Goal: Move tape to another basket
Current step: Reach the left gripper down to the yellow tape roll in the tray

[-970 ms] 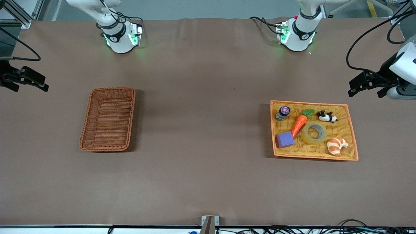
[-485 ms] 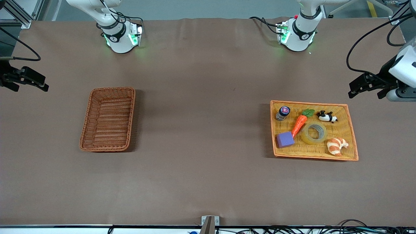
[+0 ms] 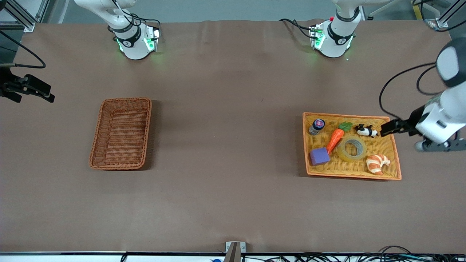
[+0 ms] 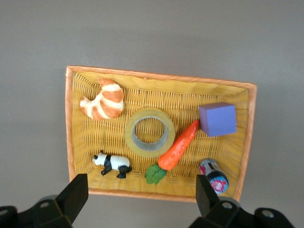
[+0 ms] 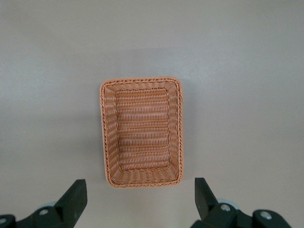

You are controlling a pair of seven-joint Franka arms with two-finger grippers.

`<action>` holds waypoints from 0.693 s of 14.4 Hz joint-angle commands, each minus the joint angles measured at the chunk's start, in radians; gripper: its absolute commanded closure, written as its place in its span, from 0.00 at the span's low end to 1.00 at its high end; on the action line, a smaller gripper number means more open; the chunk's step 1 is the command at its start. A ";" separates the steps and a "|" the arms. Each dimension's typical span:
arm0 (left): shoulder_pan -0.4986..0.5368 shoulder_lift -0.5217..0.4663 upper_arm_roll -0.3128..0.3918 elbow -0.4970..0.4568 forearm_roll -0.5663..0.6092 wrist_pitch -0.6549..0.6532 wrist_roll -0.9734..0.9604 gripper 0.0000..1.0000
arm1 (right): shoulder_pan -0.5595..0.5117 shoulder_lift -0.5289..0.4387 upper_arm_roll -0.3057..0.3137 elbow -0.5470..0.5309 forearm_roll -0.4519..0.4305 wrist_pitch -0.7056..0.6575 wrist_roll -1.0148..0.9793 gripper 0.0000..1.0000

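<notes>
I will pick up the tape roll by its ring side (image 3: 354, 139) with my left gripper next, to move it into the dark reddish-brown basket (image 3: 122, 133).
The tape (image 3: 351, 149) lies flat in the middle of the light yellow-orange tray (image 3: 349, 175); the left wrist view shows it too (image 4: 149, 133). The dark reddish-brown basket (image 3: 122, 133) stands empty toward the right arm's end of the table, and shows in the right wrist view (image 5: 141, 132). My left gripper (image 3: 386, 129) is open and empty, up over the tray's edge by the toy panda; in its own view (image 4: 141, 190) the jaws stand wide apart. My right gripper (image 3: 43, 95) is open and empty, waiting high over the table's end beside the basket (image 5: 140, 187).
In the tray with the tape lie a toy carrot (image 3: 335, 138), a purple block (image 3: 319, 156), a croissant (image 3: 377, 163), a toy panda (image 3: 366, 130) and a small bottle (image 3: 317, 126). The carrot touches the tape's side.
My left gripper has come down and inward from over the table's end to the tray's edge by the panda. The right arm and all objects have not moved.
</notes>
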 commanded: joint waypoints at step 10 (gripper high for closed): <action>0.013 0.291 -0.003 -0.016 0.124 0.097 0.040 0.00 | -0.012 -0.012 0.010 -0.014 -0.002 -0.017 -0.010 0.00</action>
